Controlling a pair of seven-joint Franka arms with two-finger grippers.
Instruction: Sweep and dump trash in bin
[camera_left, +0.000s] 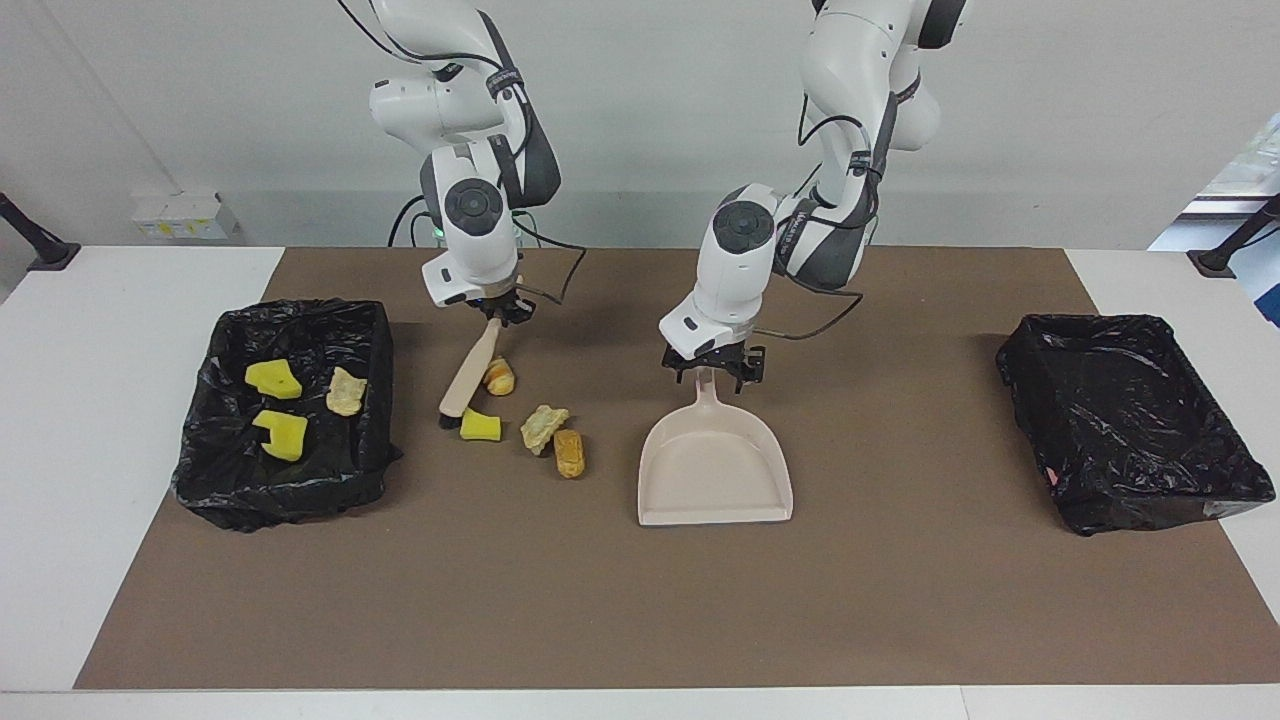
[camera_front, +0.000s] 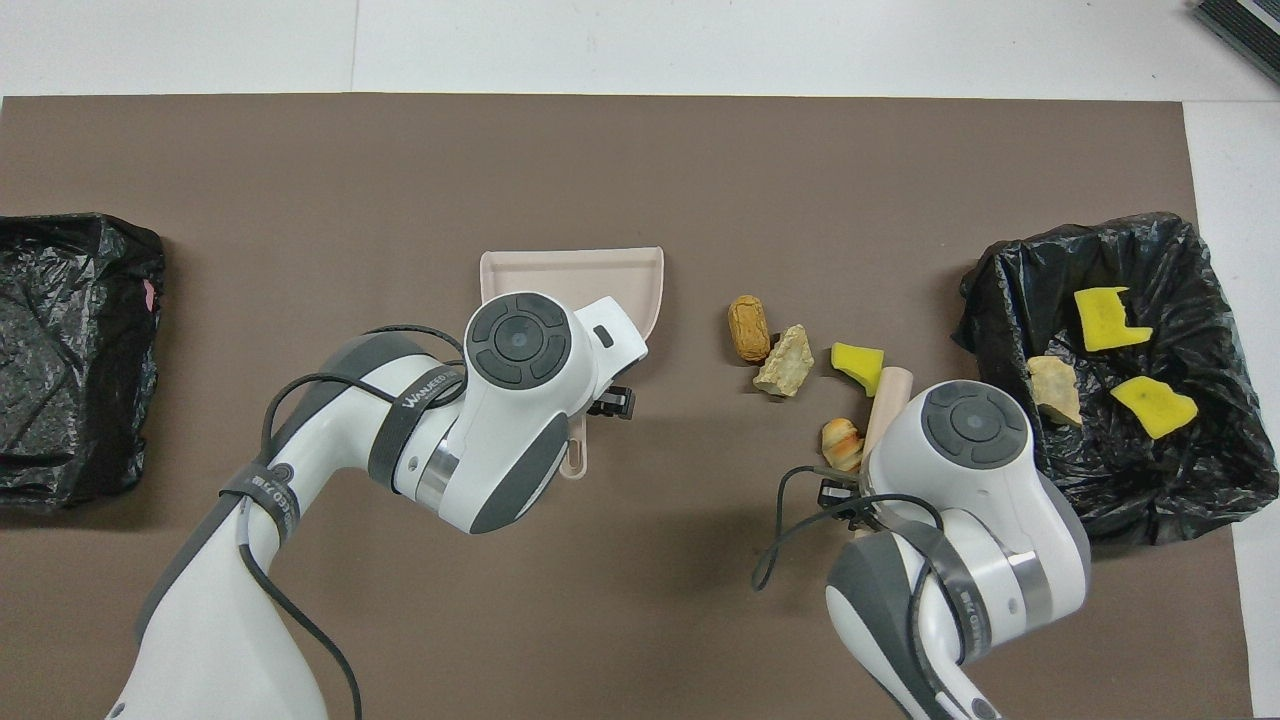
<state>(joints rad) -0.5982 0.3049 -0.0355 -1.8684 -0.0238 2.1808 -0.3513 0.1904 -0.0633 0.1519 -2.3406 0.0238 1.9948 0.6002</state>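
Observation:
Next, my left gripper grips the dustpan by its slim handle (camera_front: 576, 451), since the broad pan (camera_front: 578, 276) is far wider than the open fingers.
Loose trash lies on the brown mat: a croissant-like lump (camera_left: 498, 376) (camera_front: 841, 441), a yellow sponge piece (camera_left: 480, 425) (camera_front: 860, 362), a tan chunk (camera_left: 543, 427) (camera_front: 785, 361) and a brown bread lump (camera_left: 569, 452) (camera_front: 749, 327). My right gripper (camera_left: 497, 316) is shut on a beige brush (camera_left: 470, 375) (camera_front: 885, 400) whose bristle end rests beside the yellow piece. The beige dustpan (camera_left: 715, 470) (camera_front: 570, 270) lies flat, mouth away from the robots. My left gripper (camera_left: 712, 368) is low over its handle, fingers open on either side. The black-lined bin (camera_left: 290, 480) (camera_front: 1000, 280) holds three more pieces.
A second black-lined bin (camera_left: 1130, 420) (camera_front: 70, 350) stands at the left arm's end of the table with nothing showing in it. The brown mat (camera_left: 640, 600) covers most of the white table. Both arms' wrists hide their fingertips in the overhead view.

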